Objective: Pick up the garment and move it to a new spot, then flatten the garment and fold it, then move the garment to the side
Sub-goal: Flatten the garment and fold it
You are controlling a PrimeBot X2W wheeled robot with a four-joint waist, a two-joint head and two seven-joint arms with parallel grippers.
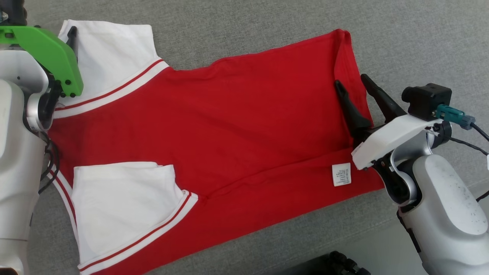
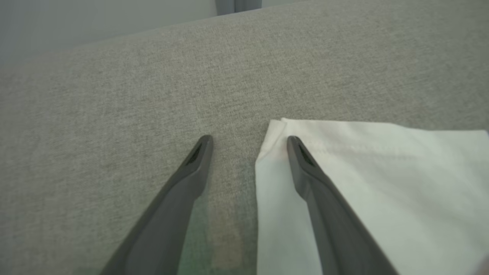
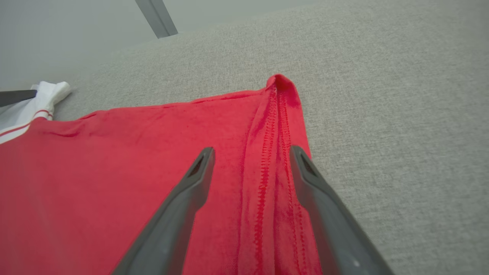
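The garment's red hem turns up in a loose fold, and the garment's body (image 1: 256, 114) lies flat. The right gripper should next take hold of the garment by its folded hem (image 1: 352, 87).
The garment (image 1: 229, 126), a red shirt with white sleeves, lies spread flat on the grey fabric surface (image 1: 267, 23). One white sleeve (image 1: 110, 49) points to the far left and the other sleeve (image 1: 122, 202) lies folded onto the red body at the near left. My left gripper (image 2: 249, 139) is open at the far sleeve's corner (image 2: 382, 172), one finger over the white cloth and one over bare surface. My right gripper (image 1: 351, 82) is open low over the red hem (image 3: 275, 145) at the shirt's right end, holding nothing.
A white care label (image 1: 341, 174) lies on the red cloth near my right wrist. A dark object (image 1: 332, 263) sits at the bottom edge and cables (image 1: 477, 130) trail off the right arm. Bare grey surface stretches beyond the shirt at the top and right.
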